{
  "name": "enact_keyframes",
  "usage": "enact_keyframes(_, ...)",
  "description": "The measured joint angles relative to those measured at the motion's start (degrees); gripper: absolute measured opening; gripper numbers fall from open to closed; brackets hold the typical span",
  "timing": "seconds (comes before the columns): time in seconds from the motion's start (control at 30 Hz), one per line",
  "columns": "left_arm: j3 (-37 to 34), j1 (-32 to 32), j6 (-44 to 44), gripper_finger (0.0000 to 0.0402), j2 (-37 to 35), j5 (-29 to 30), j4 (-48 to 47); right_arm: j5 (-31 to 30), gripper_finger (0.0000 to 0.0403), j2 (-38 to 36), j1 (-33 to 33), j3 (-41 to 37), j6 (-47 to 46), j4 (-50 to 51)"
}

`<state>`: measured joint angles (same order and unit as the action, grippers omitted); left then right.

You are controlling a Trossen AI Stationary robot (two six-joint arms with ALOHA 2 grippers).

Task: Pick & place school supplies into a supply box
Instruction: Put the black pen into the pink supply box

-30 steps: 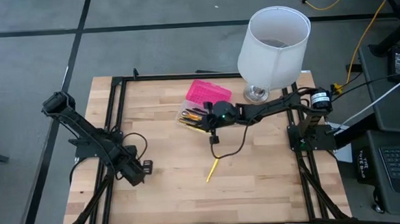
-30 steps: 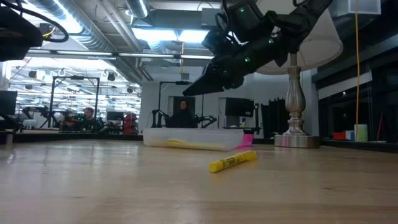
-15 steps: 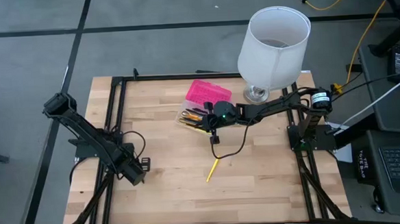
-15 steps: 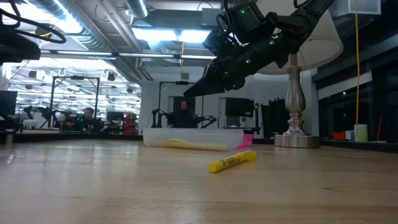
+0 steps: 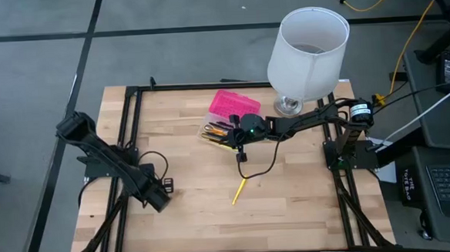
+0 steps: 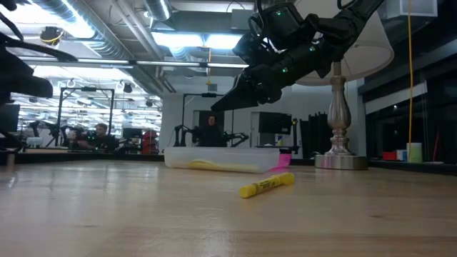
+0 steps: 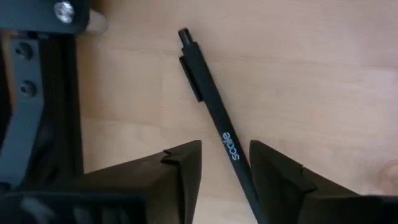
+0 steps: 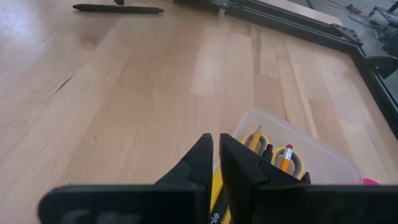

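The black pen needs to go in the supply box's clear half, so the robot's left gripper should next grab the pen by its lettered body [image 7: 232,150].
A black pen [image 7: 210,99] lies flat on the wood near the table's left edge. My left gripper [image 7: 225,168] is open and low over it [image 5: 161,195], one finger on each side of the pen's lower half. The supply box lies open at the far middle, with a pink half [image 5: 234,105] and a clear half [image 5: 216,131] holding pencils and yellow-handled scissors [image 8: 273,152]. My right gripper [image 8: 216,155] hovers above the clear half [image 6: 221,158], shut with nothing between its fingers. A yellow marker [image 5: 238,191] lies on the table nearer the front. My left gripper comes at the black pen from above, fingers across it. The pen's barrel [image 7: 239,163] runs close along one finger [image 7: 267,174]. I cannot tell whether that finger touches it. The pen lies flat on the table.
A white lamp [image 5: 306,52] stands at the far right, just right of the box, its metal foot [image 6: 339,160] on the table. A black frame rail [image 7: 37,93] runs beside the pen. Bare wood lies between the marker [image 6: 268,185] and the left arm.
My left arm has come down toward the table and shifted slightly toward the near edge. My right gripper has kept still over the box.
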<state>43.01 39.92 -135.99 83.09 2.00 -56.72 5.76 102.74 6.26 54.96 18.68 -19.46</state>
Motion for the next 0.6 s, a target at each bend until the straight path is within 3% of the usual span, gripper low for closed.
enact_keyframes(0.6, 0.48, -0.02, 0.61, 0.0119, 9.71, -0.01, 6.40, 0.86, 0.0035, 0.00, 0.00, 0.00, 0.02, 0.52)
